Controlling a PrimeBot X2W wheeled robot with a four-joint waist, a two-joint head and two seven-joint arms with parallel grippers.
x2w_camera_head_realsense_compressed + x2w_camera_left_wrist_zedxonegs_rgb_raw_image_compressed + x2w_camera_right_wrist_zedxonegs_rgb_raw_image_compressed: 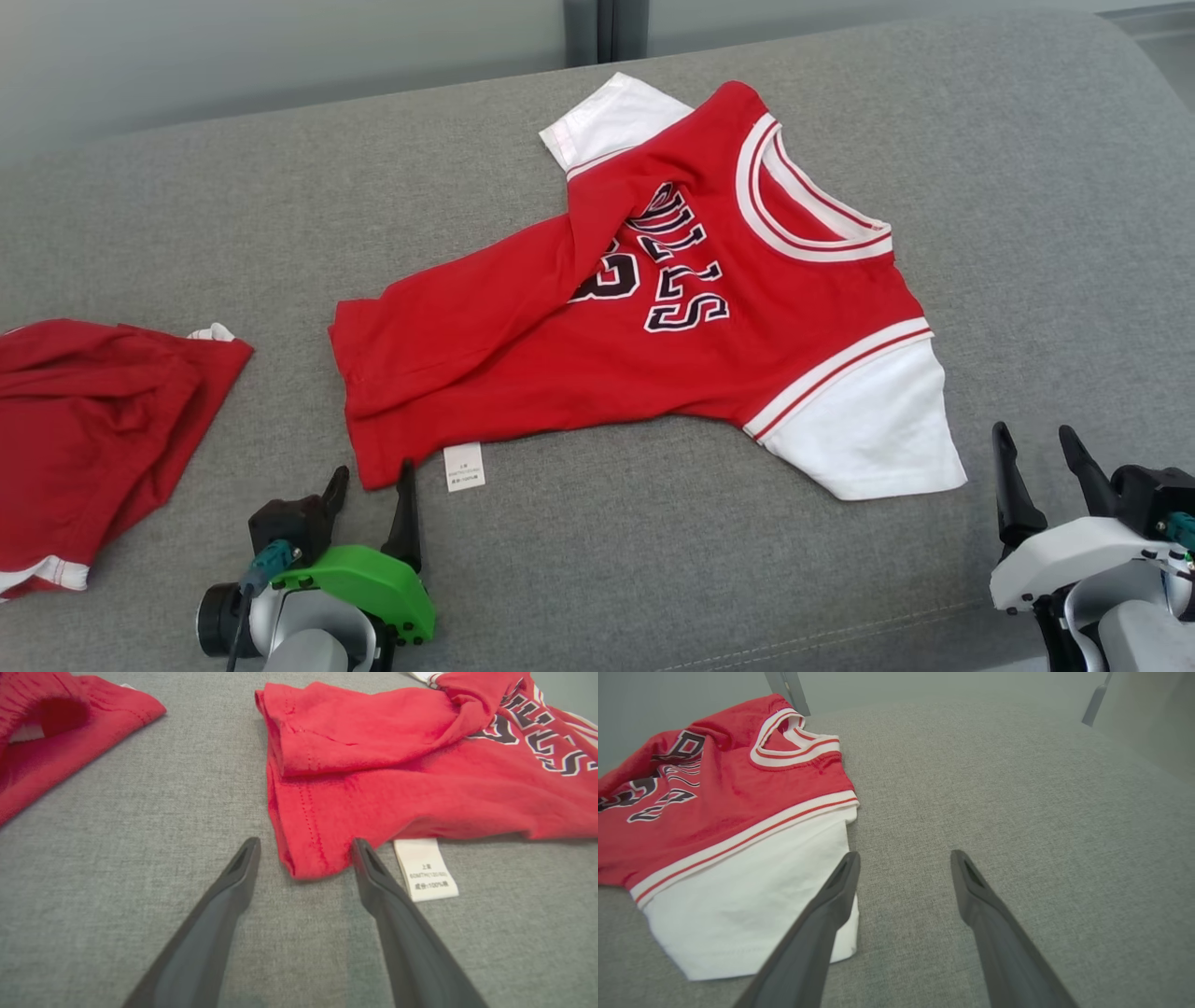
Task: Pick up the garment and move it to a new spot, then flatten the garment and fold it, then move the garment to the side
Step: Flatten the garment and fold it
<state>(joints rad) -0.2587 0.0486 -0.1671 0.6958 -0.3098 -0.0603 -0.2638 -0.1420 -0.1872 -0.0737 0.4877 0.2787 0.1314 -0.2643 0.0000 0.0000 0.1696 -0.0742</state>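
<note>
The white sleeve (pixel 868 420) is lying flat and wide on the seat, so my right gripper will next grab the jersey by the sleeve's cuff corner (pixel 960 483) to pick it up.
The garment (pixel 597 327) is a red jersey with white sleeves and dark lettering, lying crumpled on the grey sofa seat (pixel 747 579), its top layer folded over along the left. My left gripper (pixel 372 479) is open just in front of the hem corner; in the left wrist view the red hem (pixel 317 826) lies between and just beyond the tips of my left gripper (pixel 306 847), beside a white care label (pixel 425 870). My right gripper (pixel 1034 439) is open and empty to the right of the near white sleeve (pixel 747 905); my right gripper (pixel 903 858) stands over bare cushion.
A second red garment (pixel 84 439) lies bunched at the left edge of the seat, also seen as red cloth (pixel 56 728) in the left wrist view. The seat's front seam (pixel 840 635) runs near the bottom. A wall and dark post (pixel 607 28) stand behind.
</note>
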